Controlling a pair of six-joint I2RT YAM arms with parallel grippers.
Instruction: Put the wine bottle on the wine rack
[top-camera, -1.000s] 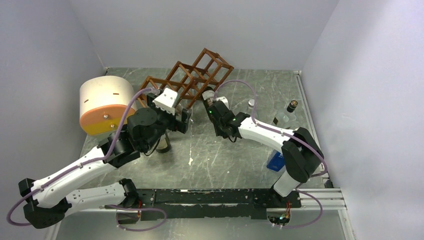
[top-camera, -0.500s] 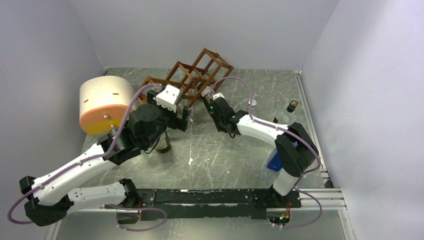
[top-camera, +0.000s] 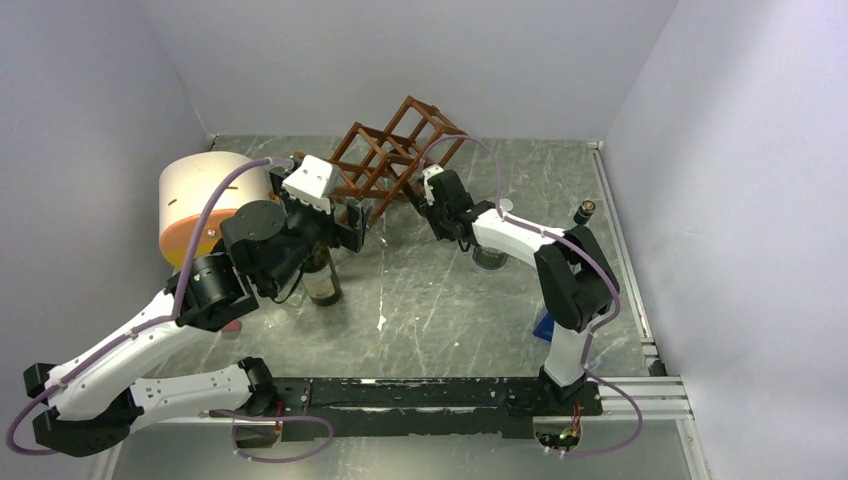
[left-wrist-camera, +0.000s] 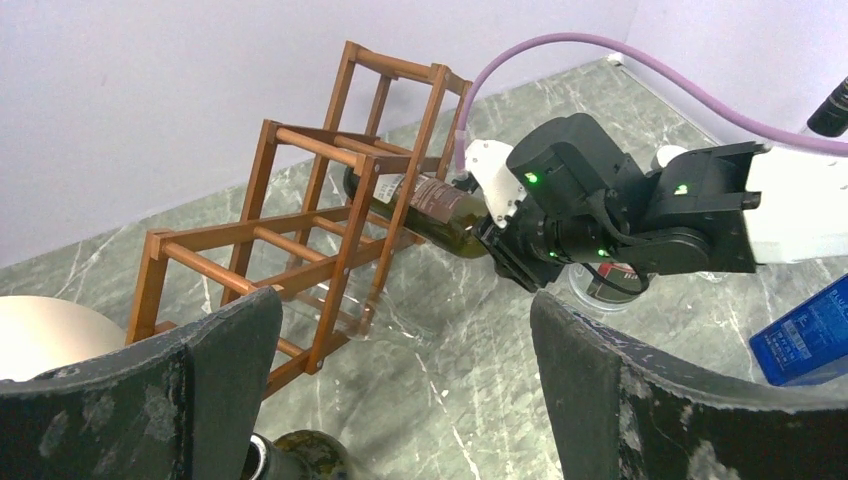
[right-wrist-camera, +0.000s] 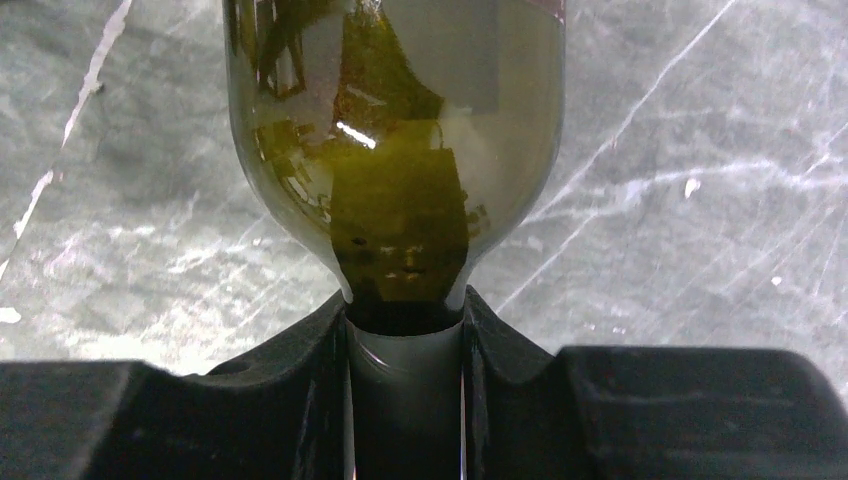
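Note:
The bottle would tip onto the table if my right gripper opened now, as only the bottle's base end is in the rack's cell. I should move the bottle about 6 cm outward and about 3 cm to the left first, then let go.
The reddish-brown wine rack (top-camera: 385, 155) (left-wrist-camera: 330, 210) stands at the back of the table. A dark green wine bottle (left-wrist-camera: 432, 208) (right-wrist-camera: 400, 150) lies almost level, its base end pushed into a lower cell of the rack. My right gripper (top-camera: 428, 197) (right-wrist-camera: 405, 400) is shut on the bottle's neck, just outside the rack's right side. My left gripper (top-camera: 335, 228) (left-wrist-camera: 400, 400) hangs open in front of the rack, holding nothing. Under it a second dark bottle (top-camera: 322, 280) (left-wrist-camera: 290, 460) stands upright.
A cream-and-orange cylinder (top-camera: 205, 205) sits to the left of the rack. A clear jar (top-camera: 490, 255) (left-wrist-camera: 610, 285) stands under the right forearm, with a blue box (top-camera: 548, 322) (left-wrist-camera: 805, 335) by the right arm's base. A clear bottle (top-camera: 583, 212) with a black top stands at the right edge.
The right gripper has carried the wine bottle back and to the left, deeper into the rack. The left arm has risen, uncovering more of the upright bottle.

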